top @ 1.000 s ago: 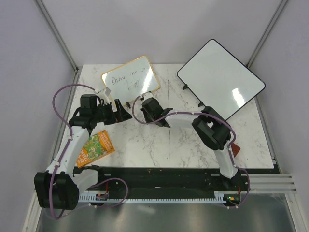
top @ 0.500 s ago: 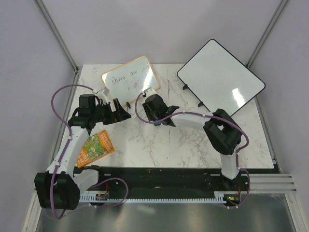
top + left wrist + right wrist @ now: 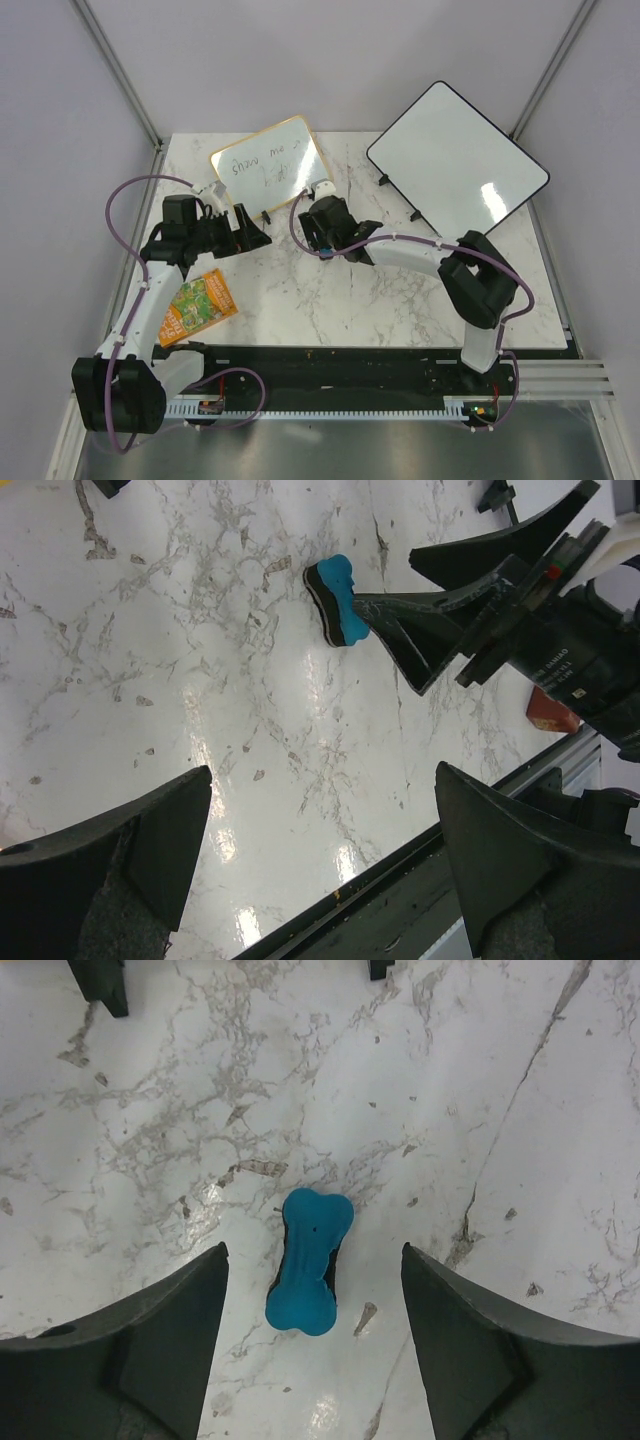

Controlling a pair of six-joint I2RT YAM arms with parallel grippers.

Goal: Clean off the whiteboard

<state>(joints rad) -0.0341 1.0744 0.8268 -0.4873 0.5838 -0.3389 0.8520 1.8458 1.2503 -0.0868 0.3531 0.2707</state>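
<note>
The eraser lies flat below my fingers, so closing now would miss the eraser. My right gripper lowers first, then closes on the eraser.
The whiteboard, small with a wooden frame and handwriting on it, stands at the back left of the marble table. A blue bone-shaped eraser with a black underside lies flat on the table, also visible as the eraser in the left wrist view. My right gripper stands open above the eraser, with neither finger touching it. In the top view the right gripper sits just in front of the whiteboard. My left gripper is wide open and holds nothing, left of the eraser.
A large blank board leans on black feet at the back right. An orange printed card lies near the left arm. A small red object sits by the right arm's base. The table's front edge and rail run below the left gripper.
My right gripper has gone from shut to open, and the eraser still lies on the table. The right arm shifted slightly right. The left arm stayed still.
</note>
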